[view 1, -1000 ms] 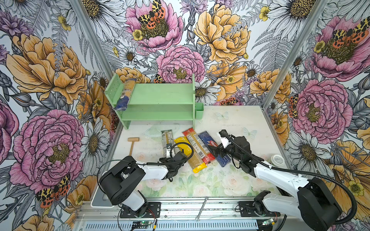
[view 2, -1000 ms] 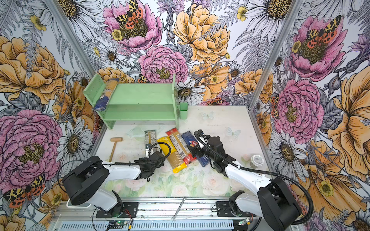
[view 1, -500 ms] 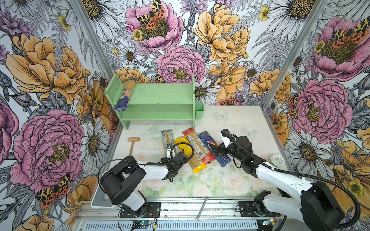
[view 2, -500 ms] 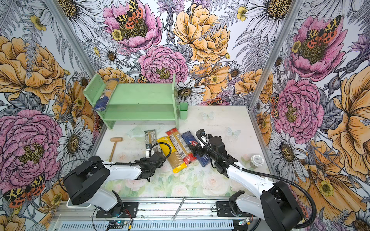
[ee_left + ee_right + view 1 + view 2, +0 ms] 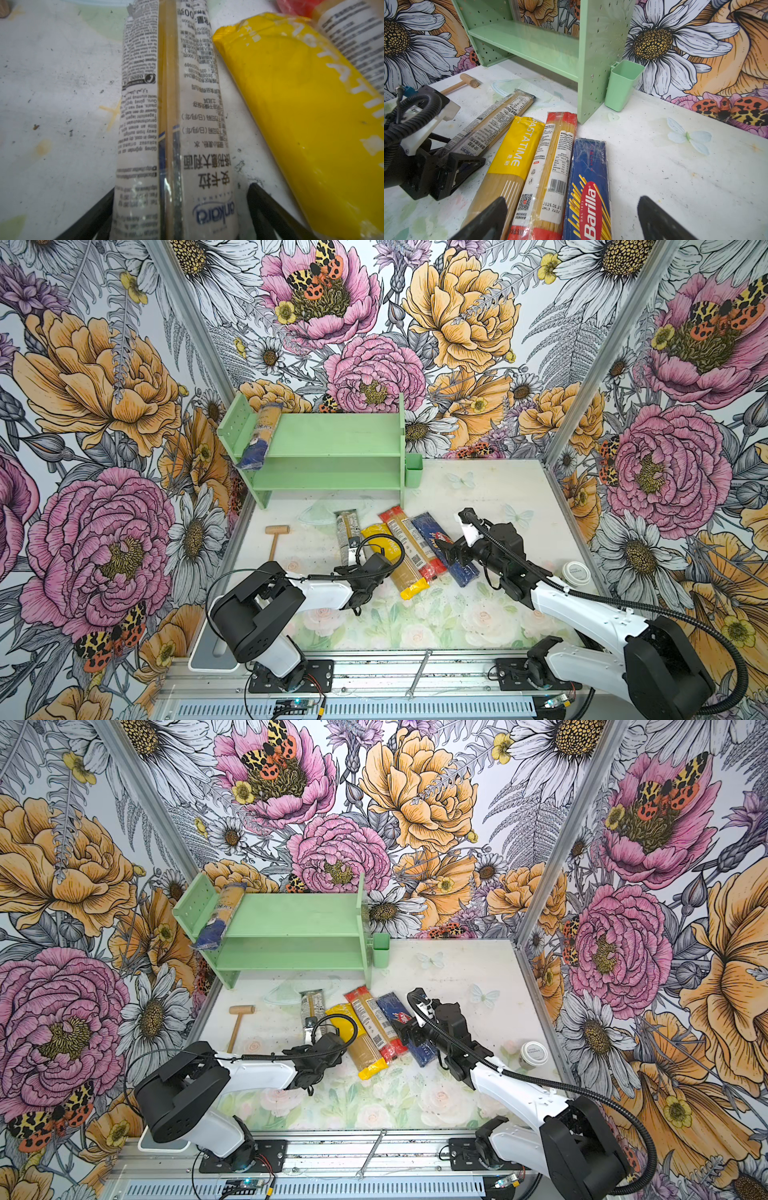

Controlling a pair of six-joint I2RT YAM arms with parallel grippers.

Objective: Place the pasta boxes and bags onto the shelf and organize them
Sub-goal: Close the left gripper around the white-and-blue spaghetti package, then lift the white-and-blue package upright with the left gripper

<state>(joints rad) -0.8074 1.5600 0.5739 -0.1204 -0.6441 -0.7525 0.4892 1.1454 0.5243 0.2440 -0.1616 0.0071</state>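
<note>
My left gripper's fingers reach only the bag's near end, so it is too early to close. My left gripper should move about 4 cm outward, toward the labelled clear bag's middle, before closing.
The mint-green shelf (image 5: 332, 439) stands at the back, and one clear bag with a dark blue end (image 5: 259, 435) lies on its top tier at the left. Four packs lie side by side on the table: a clear bag with printed labels (image 5: 347, 526), a yellow bag (image 5: 405, 576), a red-ended clear bag (image 5: 407, 535) and the dark blue Barilla box (image 5: 432, 531). My left gripper (image 5: 181, 189) is open, its fingers straddling the near end of the labelled clear bag (image 5: 176, 104). My right gripper (image 5: 572, 199) hangs open above the Barilla box (image 5: 589, 166) and the red-ended bag (image 5: 556, 145).
A small green cup (image 5: 413, 470) hangs on the shelf's right side. A wooden mallet (image 5: 274, 539) lies left of the packs. A white-lidded jar (image 5: 575, 572) stands by the right wall. A wrench (image 5: 417, 672) rests on the front rail.
The right gripper has drifted slightly to the right over the Barilla box. The left gripper stays at the near end of the labelled bag. No pack has moved.
</note>
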